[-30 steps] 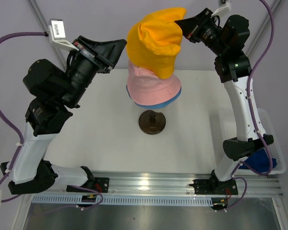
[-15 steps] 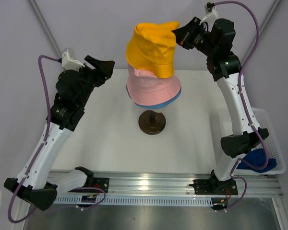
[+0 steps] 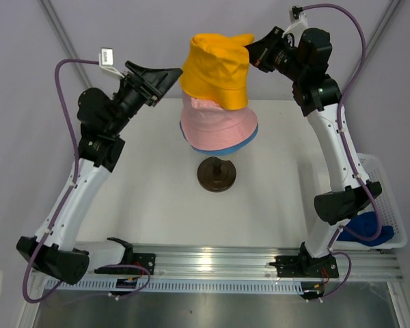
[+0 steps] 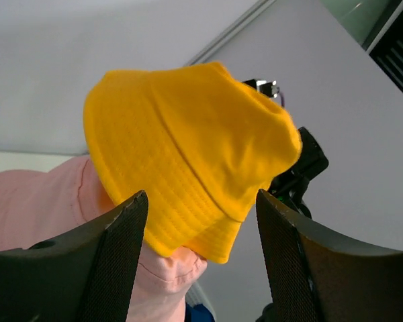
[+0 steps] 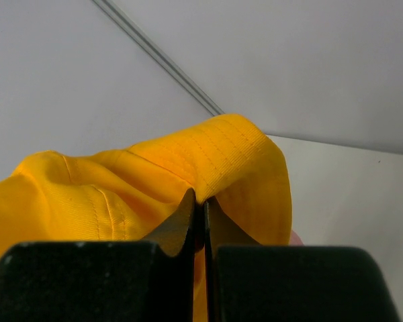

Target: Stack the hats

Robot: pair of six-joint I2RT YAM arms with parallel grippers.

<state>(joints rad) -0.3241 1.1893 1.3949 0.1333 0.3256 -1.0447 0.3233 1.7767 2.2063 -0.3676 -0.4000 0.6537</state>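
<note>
I need to grab the yellow-orange hat's brim edge (image 3: 187, 80) with my left gripper next, opposite my right gripper. That keeps the yellow-orange hat's opening free to stack over the pink hat (image 3: 219, 126).
The yellow-orange hat (image 3: 215, 68) hangs above the pink hat (image 3: 219, 126), its lower edge draped over the pink crown. My right gripper (image 3: 249, 49) is shut on its upper right brim; the right wrist view shows the jaws (image 5: 198, 199) pinching the yellow fabric (image 5: 121, 194). My left gripper (image 3: 169, 74) stands open just left of the yellow hat (image 4: 188, 147), which lies just ahead of its fingers (image 4: 121, 255), not gripped. A light blue hat's brim (image 3: 251, 139) peeks from under the pink one (image 4: 40, 201). The navy hat (image 3: 366, 229) lies in the basket at the right.
A dark brown round base (image 3: 216, 174) stands on the white table (image 3: 143, 198) below the stacked hats. A white basket (image 3: 389, 184) sits at the table's right edge, beside the right arm's base. Grey walls close the back.
The left gripper let go of the yellow hat's left side and opened, drew back left, then came beside the hat again. The hat now hangs from the right gripper alone, shifted slightly left.
</note>
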